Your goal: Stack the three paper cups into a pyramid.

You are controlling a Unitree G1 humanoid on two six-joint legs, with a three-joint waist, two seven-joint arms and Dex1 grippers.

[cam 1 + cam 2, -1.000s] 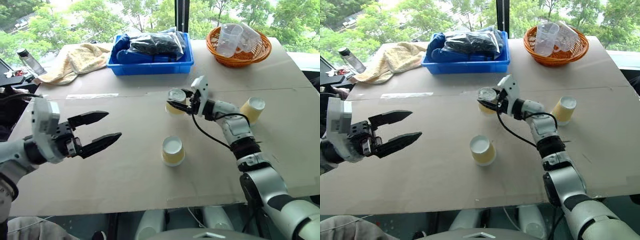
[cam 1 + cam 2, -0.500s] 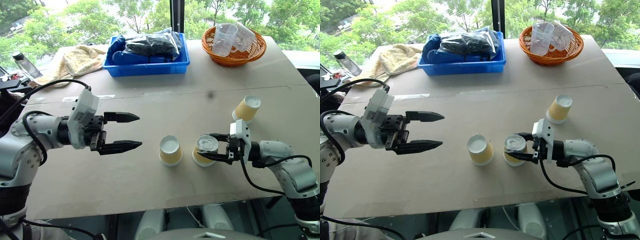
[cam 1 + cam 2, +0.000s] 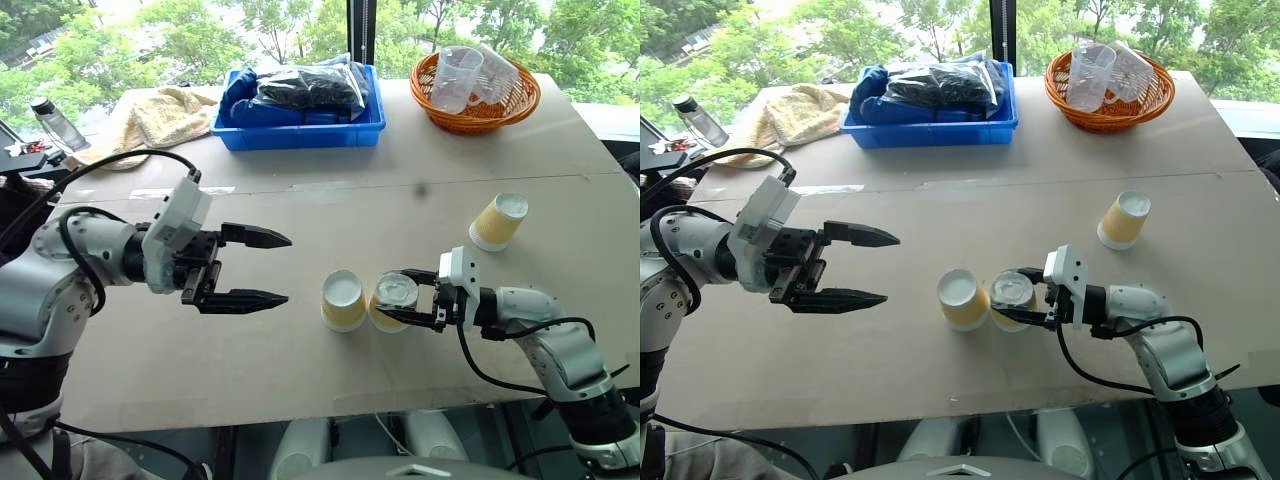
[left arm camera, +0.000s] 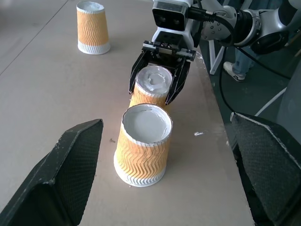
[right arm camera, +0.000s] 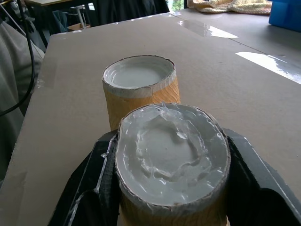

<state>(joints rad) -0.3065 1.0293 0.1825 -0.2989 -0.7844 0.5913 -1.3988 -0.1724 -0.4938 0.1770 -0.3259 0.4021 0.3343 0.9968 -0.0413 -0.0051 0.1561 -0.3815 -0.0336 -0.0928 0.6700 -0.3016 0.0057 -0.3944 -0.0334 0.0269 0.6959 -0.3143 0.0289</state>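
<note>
I should open my right gripper now. The held cup's rim (image 3: 390,325) is on the tabletop beside the free cup, so the held cup would stay standing.
Three upside-down yellow-tan paper cups are on the cardboard table. One cup (image 3: 343,302) stands free near the middle. Just to its right, a second cup (image 3: 397,290) is low at the table with my right gripper (image 3: 388,302) shut on its sides. From the right wrist the held cup (image 5: 171,155) sits close in front of the free cup (image 5: 140,89). The third cup (image 3: 497,221) stands alone further right and back. My left gripper (image 3: 288,269) hangs open and empty to the left of the pair, pointing at them; its fingers (image 4: 61,174) end short of the near cup (image 4: 143,146).
A blue bin (image 3: 300,132) of dark bags sits at the back centre. An orange basket (image 3: 478,112) with clear plastic cups is at the back right. At the back left lie a towel (image 3: 150,115) and a bottle (image 3: 55,120). The table's front edge runs just below the cups.
My right gripper brought its cup from the table's middle back toward the front, to just beside the free cup. The left gripper swung in toward the right, still open.
</note>
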